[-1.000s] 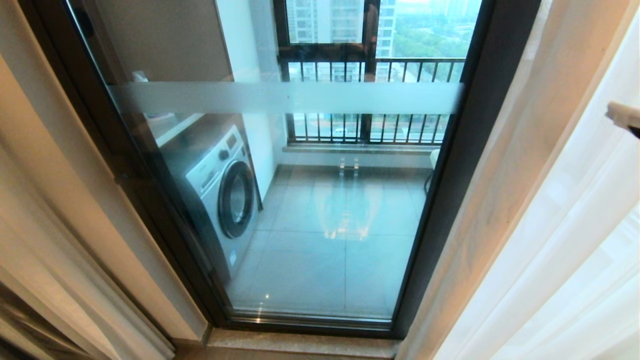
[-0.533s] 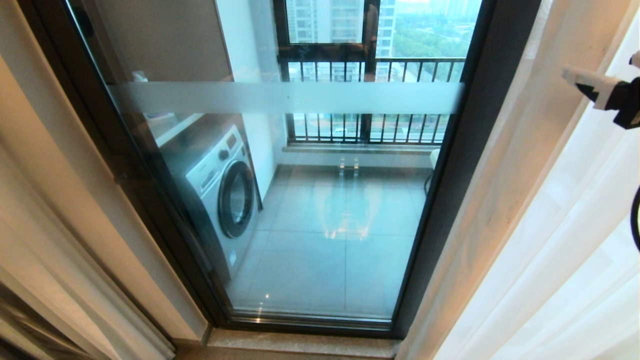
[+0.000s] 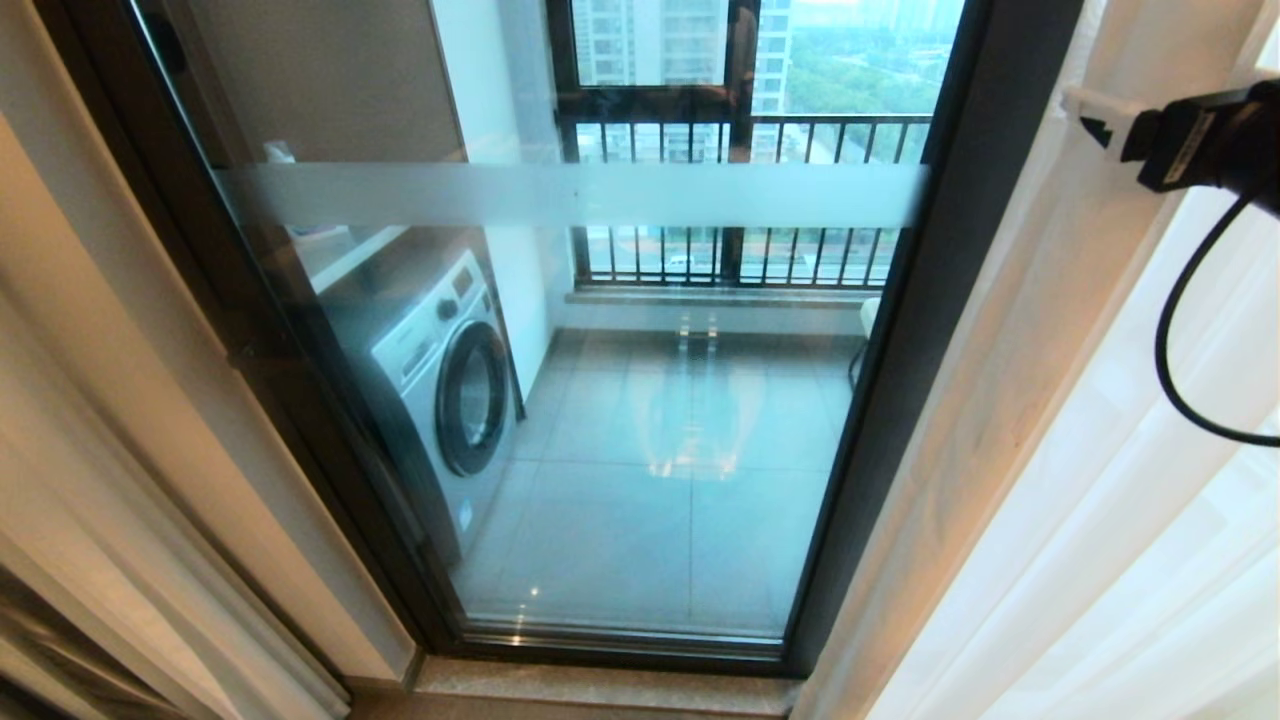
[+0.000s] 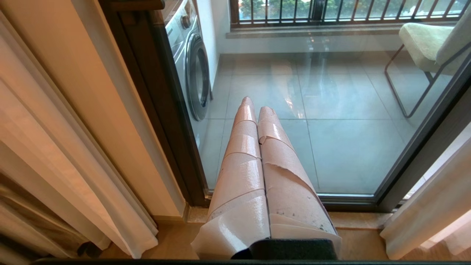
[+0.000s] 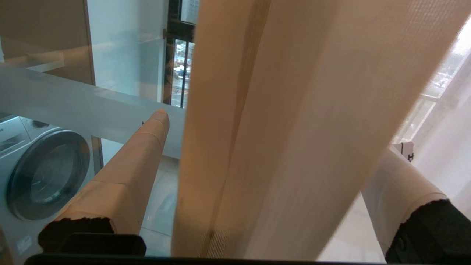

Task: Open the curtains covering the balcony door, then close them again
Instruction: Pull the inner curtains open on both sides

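Note:
My right gripper is to grab the sheer white panel by its beige edge [image 3: 1071,168] next, so that it can draw the curtain away from the balcony door [image 3: 640,420].
The balcony door [image 3: 640,420], glass with a frosted band in a dark frame, stands uncovered. The curtains are drawn to both sides: beige folds on the left [image 3: 110,440], and on the right a sheer white panel [image 3: 1130,540] with a beige edge [image 3: 1030,330]. High at the right, my right gripper [image 3: 1100,118] reaches that beige edge. In the right wrist view this gripper [image 5: 282,132] is open, its fingers [image 5: 147,147] set wide on either side of the curtain fold [image 5: 265,129]. My left gripper [image 4: 256,106] is shut and empty, parked low and pointing at the glass [image 4: 342,129].
Behind the glass a washing machine [image 3: 450,380] stands at the left, and a chair [image 4: 423,44] at the right. A black-framed window with railing bars [image 3: 740,200] lies farther back. A stone sill [image 3: 600,685] runs along the door's foot. A black cable [image 3: 1180,360] hangs from my right arm.
My right gripper has come up and to the left along the right curtain, from the picture's right edge to the beige edge. The door, curtains and left arm have not moved.

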### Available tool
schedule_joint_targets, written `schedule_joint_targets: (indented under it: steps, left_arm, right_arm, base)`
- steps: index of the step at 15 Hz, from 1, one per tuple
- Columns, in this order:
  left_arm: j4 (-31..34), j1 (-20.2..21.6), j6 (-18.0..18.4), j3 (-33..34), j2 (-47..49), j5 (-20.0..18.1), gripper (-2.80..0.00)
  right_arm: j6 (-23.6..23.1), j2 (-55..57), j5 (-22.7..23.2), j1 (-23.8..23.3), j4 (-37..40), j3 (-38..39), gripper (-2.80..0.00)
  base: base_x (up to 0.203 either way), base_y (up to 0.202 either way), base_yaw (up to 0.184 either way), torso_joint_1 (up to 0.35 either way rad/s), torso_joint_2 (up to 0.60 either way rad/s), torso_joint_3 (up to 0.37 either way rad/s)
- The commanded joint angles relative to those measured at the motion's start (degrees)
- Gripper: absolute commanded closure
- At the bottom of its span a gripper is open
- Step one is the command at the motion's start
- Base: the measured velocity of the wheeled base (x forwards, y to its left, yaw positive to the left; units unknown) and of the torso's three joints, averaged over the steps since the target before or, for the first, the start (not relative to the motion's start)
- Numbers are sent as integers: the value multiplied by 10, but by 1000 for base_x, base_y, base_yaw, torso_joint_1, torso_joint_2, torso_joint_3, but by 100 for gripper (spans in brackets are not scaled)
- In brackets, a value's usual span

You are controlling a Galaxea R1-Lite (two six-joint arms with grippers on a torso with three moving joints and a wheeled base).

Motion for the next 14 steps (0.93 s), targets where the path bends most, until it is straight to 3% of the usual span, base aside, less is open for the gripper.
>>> schedule_joint_targets:
  steps: [1,14]
  left_arm:
    - [0,0,0,0,0,0,0]
    - [0,0,0,0,0,0,0]
  right_arm:
    - [-1,34,0,0,-6,-22,-280]
    - [2,50,1,-8,-38,-35,-280]
  base:
    - [0,0,0,0,0,0]
    - [0,0,0,0,0,0]
